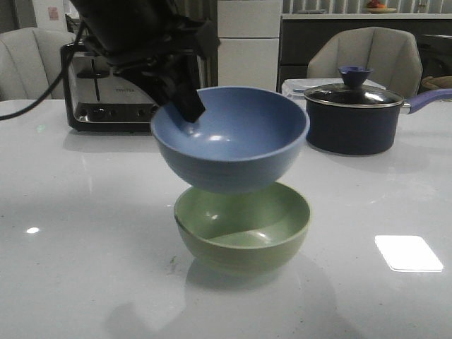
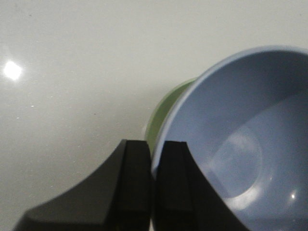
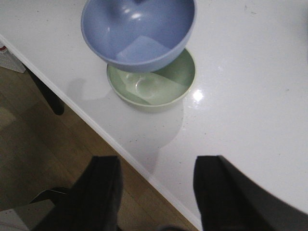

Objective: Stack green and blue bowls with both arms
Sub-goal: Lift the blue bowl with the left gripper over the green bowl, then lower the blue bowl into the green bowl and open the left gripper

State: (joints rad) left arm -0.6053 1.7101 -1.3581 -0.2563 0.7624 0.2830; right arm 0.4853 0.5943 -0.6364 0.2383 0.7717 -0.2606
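Note:
The blue bowl's base (image 1: 229, 182) hangs above the green bowl's inside in the front view, so the blue bowl goes down farther in my left gripper, before its release.
The blue bowl (image 1: 233, 138) hangs in the air just above the green bowl (image 1: 244, 226), which sits on the white table (image 1: 85, 233). My left gripper (image 1: 185, 106) is shut on the blue bowl's left rim. In the left wrist view the gripper (image 2: 153, 149) pinches the blue bowl's rim (image 2: 231, 139), and a sliver of the green bowl (image 2: 161, 115) shows behind it. My right gripper (image 3: 156, 166) is open and empty, over the table's edge, well apart from both bowls. The right wrist view shows the blue bowl (image 3: 139, 31) over the green bowl (image 3: 163, 84).
A dark lidded saucepan (image 1: 353, 116) with a blue-purple handle stands at the back right. A toaster (image 1: 106, 88) stands at the back left behind my left arm. The table edge (image 3: 120, 149) and wooden floor (image 3: 43, 144) show in the right wrist view.

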